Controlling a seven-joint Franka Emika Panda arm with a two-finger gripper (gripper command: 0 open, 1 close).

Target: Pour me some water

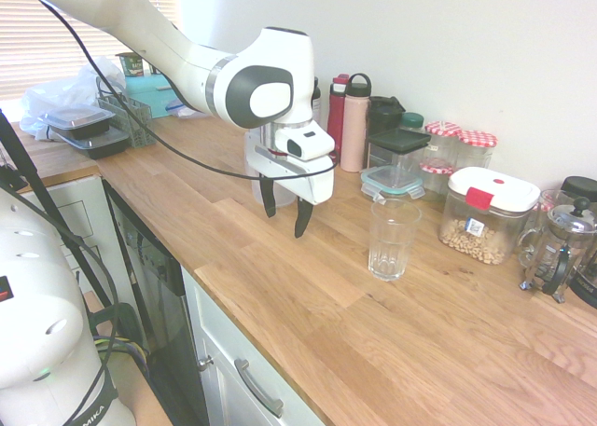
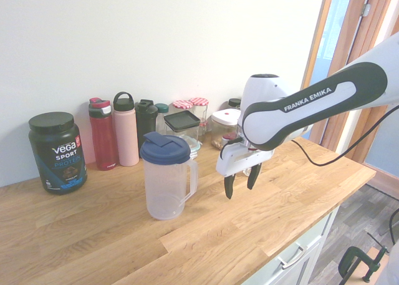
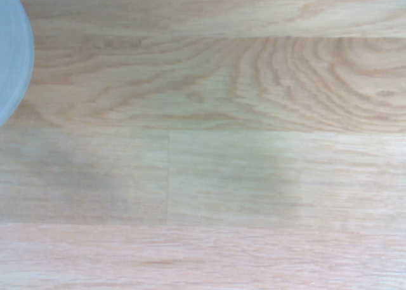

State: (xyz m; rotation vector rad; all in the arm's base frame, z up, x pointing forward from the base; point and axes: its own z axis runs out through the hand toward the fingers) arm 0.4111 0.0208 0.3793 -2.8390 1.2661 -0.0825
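The pitcher's lidded body (image 2: 164,184) is too wide for my gripper's fingers. I will next grab the pitcher by its slim side handle (image 2: 192,179) to pour.
A clear plastic pitcher (image 2: 165,182) with a blue lid stands upright on the wooden counter (image 2: 93,235). In the first exterior view only its pale side (image 1: 254,170) shows behind the arm. My gripper (image 2: 241,186) hangs open just right of the pitcher's handle, a little above the wood, with nothing between its fingers. In the first exterior view the gripper (image 1: 285,221) sits between the pitcher and an empty clear drinking glass (image 1: 393,239). The glass is hidden in the second exterior view. The wrist view shows bare wood and a pale blue-grey curved edge (image 3: 11,55).
Red (image 1: 337,111) and pink (image 1: 354,123) bottles, lidded jars and a nut container (image 1: 487,214) line the wall. A French press (image 1: 558,249) stands at far right, a dark protein tub (image 2: 57,151) beyond the pitcher. Stacked food trays (image 1: 86,130) sit at the counter's far end.
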